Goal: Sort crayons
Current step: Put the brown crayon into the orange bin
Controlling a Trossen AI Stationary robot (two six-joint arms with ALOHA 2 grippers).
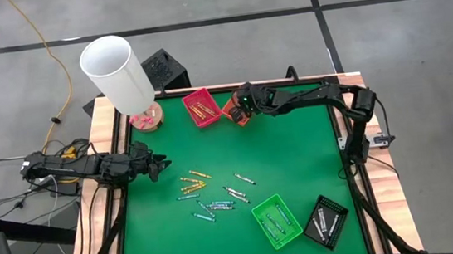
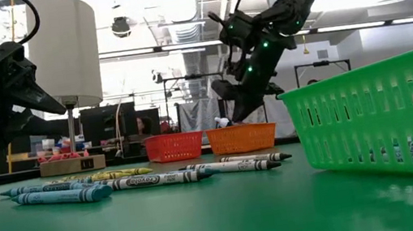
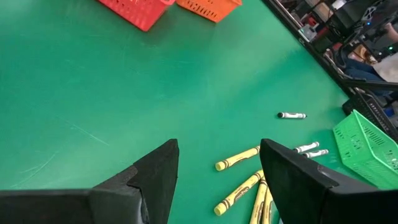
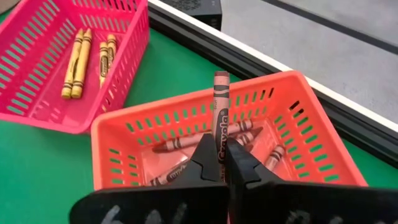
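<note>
My right gripper releases the red-brown crayon now, since the red-brown crayon [image 4: 221,112] points inside the orange tray's sides, above the crayons there.
My right gripper [image 4: 222,149] is shut on a red-brown crayon [image 4: 221,106] over the orange tray [image 4: 124,127] at the table's far edge; the gripper [image 1: 240,111] covers most of that tray from above. Red-brown crayons lie in the orange tray. Yellow crayons [image 4: 78,56] lie in the pink tray [image 1: 201,107] beside it. Several loose crayons [image 1: 209,193], yellow, blue and grey-white, lie flat on the green mat mid-table. My left gripper [image 1: 159,165] hangs open at the table's left edge, with nothing between its fingers [image 3: 155,168]. My right gripper pinches the red-brown crayon between its two fingertips, on its wrapped shaft [image 4: 221,140]. How much of the crayon lies back between the fingers is hidden. The fingers come slanting down from the table's right and run along the crayon. Its free end [image 4: 221,78] juts past them, clear above the orange tray.
A green tray [image 1: 276,220] and a black tray [image 1: 326,221], both with crayons inside, stand at the near right. A lamp with a white shade [image 1: 117,69] on a wooden base stands at the far left corner. Bare green mat lies between the loose crayons and the far trays.
</note>
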